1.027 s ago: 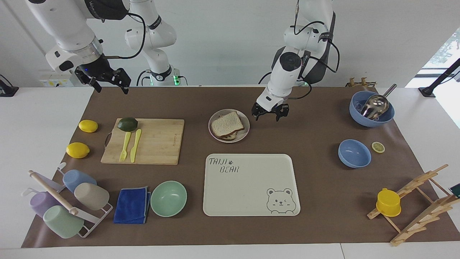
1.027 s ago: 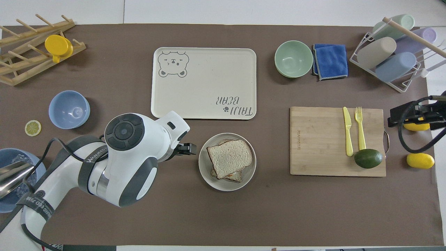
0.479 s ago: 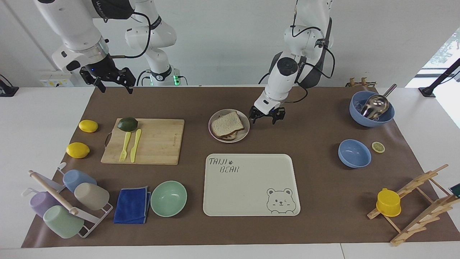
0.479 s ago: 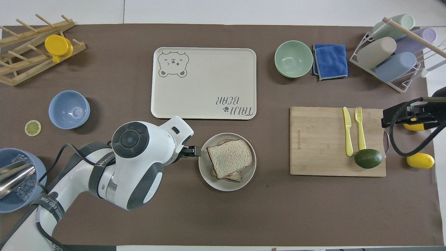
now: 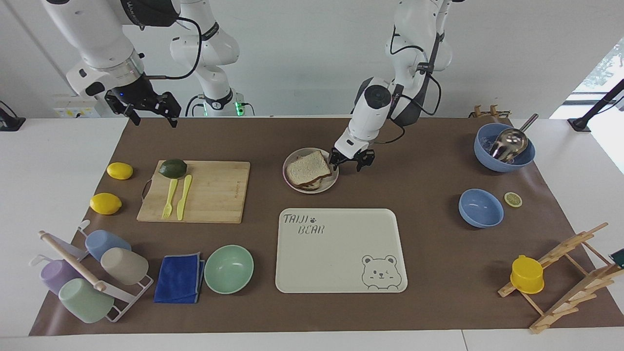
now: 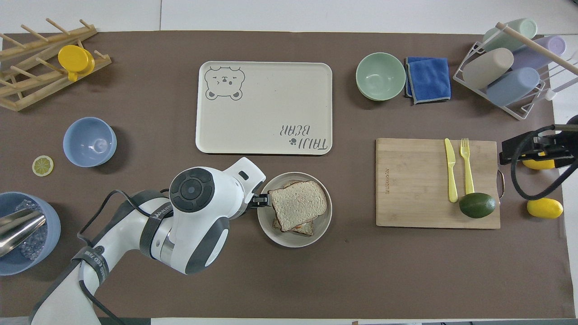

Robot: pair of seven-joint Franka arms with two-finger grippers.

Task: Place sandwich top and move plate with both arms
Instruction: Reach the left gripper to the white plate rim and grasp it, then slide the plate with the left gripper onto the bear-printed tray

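Observation:
Next, my left gripper picks up the round plate by its rim (image 6: pixel 262 211) to move the sandwich onto the bear-print tray (image 6: pixel 264 108).
The sandwich top (image 5: pixel 307 167), a plain bread slice, lies on another slice on the round plate (image 5: pixel 329 184), between the robots and the bear-print tray. In the overhead view the slice (image 6: pixel 298 204) sits a little askew on the plate (image 6: pixel 293 240). My left gripper (image 5: pixel 348 162) is open and low at the plate's rim on the side toward the left arm's end of the table, one finger (image 5: pixel 334 161) at the rim. The arm hides most of the left gripper (image 6: pixel 261 201) from above. My right gripper (image 5: pixel 150 116) is open and empty, raised over the mat's edge at the right arm's end.
The cream bear-print tray (image 5: pixel 385 273) lies just farther from the robots than the plate. A cutting board (image 5: pixel 214 192) with avocado, knife and fork lies beside the plate toward the right arm's end. Two lemons (image 5: pixel 105 203), a green bowl (image 5: pixel 228 268) and two blue bowls (image 5: pixel 480 208) stand around.
My left gripper has moved down and sideways from beside the plate up to its rim. My right gripper has shifted a little over the mat's edge. Plate and bread have not moved.

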